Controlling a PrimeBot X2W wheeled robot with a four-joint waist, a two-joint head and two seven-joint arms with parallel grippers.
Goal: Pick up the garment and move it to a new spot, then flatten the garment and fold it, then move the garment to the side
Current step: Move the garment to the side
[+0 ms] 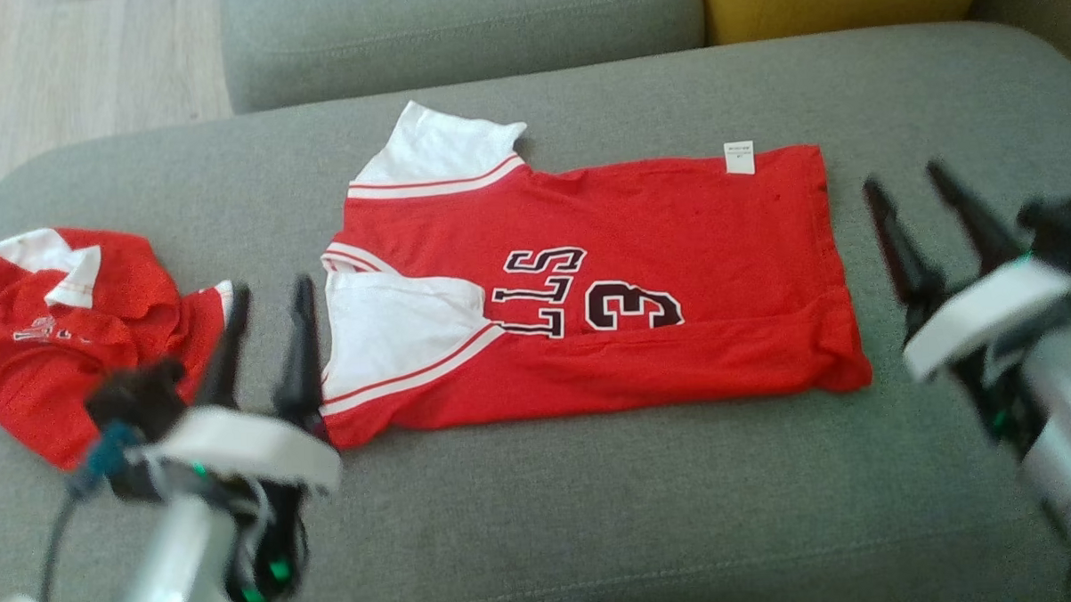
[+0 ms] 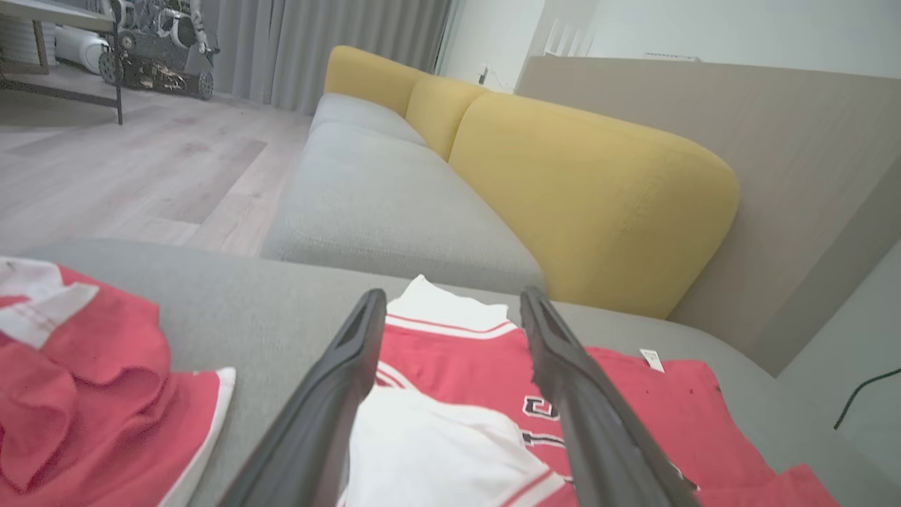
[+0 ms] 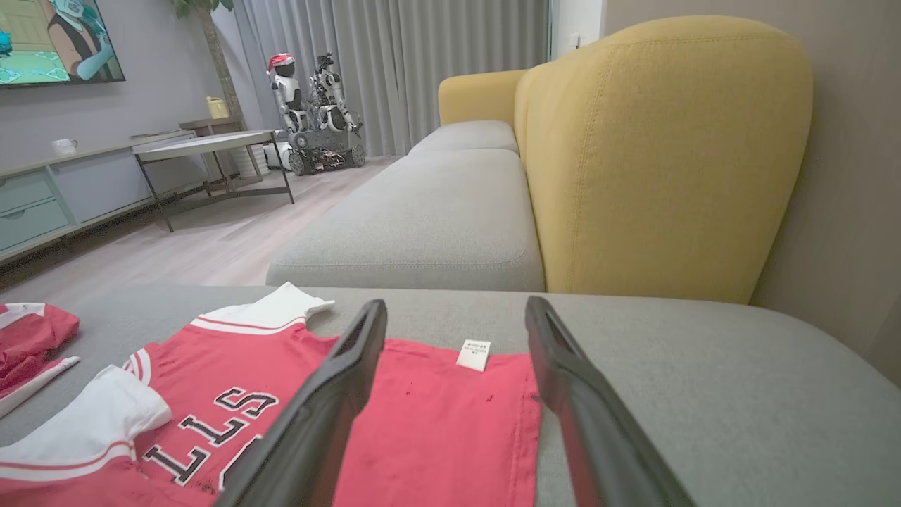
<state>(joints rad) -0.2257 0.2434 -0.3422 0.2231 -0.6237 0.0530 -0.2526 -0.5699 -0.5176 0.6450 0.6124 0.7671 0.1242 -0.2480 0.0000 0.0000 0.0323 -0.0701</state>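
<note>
The near white sleeve is already folded in and the jersey's near shoulder corner lies close to my left gripper, so my left gripper needs to grab the jersey [image 1: 668, 232] by that corner next.
A red jersey with white sleeves, the garment [image 1: 642, 288] [image 2: 464, 366] [image 3: 422, 422], lies spread on the grey sofa seat with its near long edge folded over. My left gripper [image 1: 268, 297] [image 2: 450, 299] hovers open just off its sleeve end, nothing between the fingers. At the hem end my right gripper [image 1: 905, 181] [image 3: 454, 310] stands open too, a little clear of the cloth. A white label [image 1: 739, 157] [image 3: 474, 354] shows at the far hem corner.
A second red and white garment [image 1: 64, 326] [image 2: 84, 394] [image 3: 28, 338] lies crumpled at the seat's left end. Yellow back cushions [image 2: 591, 197] [image 3: 662, 155] rise behind. Bare grey seat [image 1: 596, 513] runs along the front. Wooden floor [image 1: 64, 68] lies beyond the left edge.
</note>
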